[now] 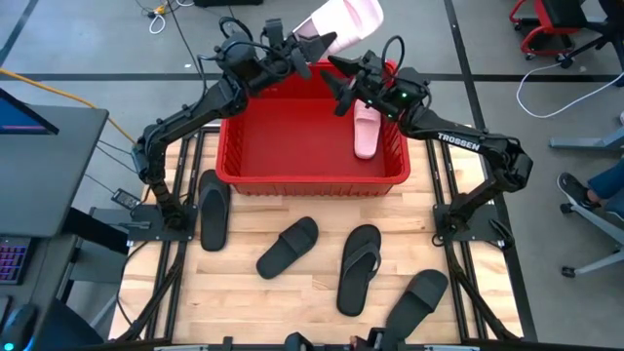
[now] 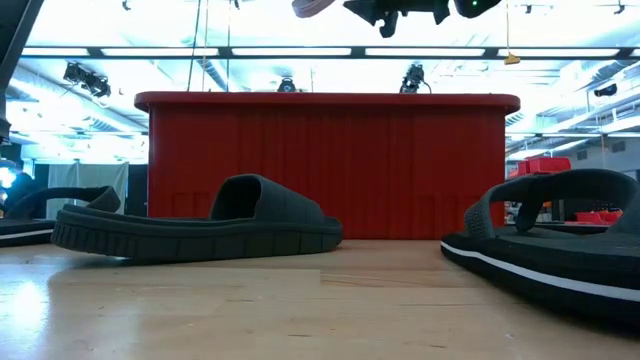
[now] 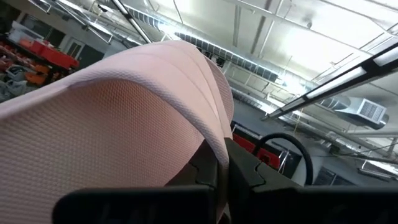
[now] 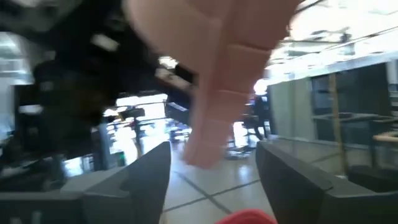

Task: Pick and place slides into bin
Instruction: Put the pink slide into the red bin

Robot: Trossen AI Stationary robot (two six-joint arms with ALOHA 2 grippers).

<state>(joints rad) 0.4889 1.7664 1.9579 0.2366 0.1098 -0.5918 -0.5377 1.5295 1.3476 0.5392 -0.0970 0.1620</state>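
Note:
The held pink slide should next be grabbed by its side edge (image 4: 211, 140) with my right gripper, which will take it over and place it in the bin.
My left gripper (image 1: 310, 46) is shut on a pale pink slide (image 1: 343, 19), raised high over the far rim of the red bin (image 1: 292, 177). This slide fills the left wrist view (image 3: 124, 118) and shows at the top of the low view (image 2: 314, 8). A second pale pink slide (image 1: 367, 132) lies inside the bin at its right side. My right gripper (image 1: 338, 82) is open and empty over the bin's far part, just below the held slide (image 4: 230, 81). My left gripper holds the pink slide by one edge (image 3: 214, 146), pinched between its two fingers (image 3: 244, 174). The fingers come from the table's left. The slide is lifted clear, tilted, well above the bin.
Several black slides lie on the wooden table in front of the bin: one at the left (image 1: 214, 207), one near the middle (image 1: 289, 246), a thong flip-flop (image 1: 359, 268) and one at the near right (image 1: 417, 300). Two show close up in the low view (image 2: 200, 222) (image 2: 560, 235).

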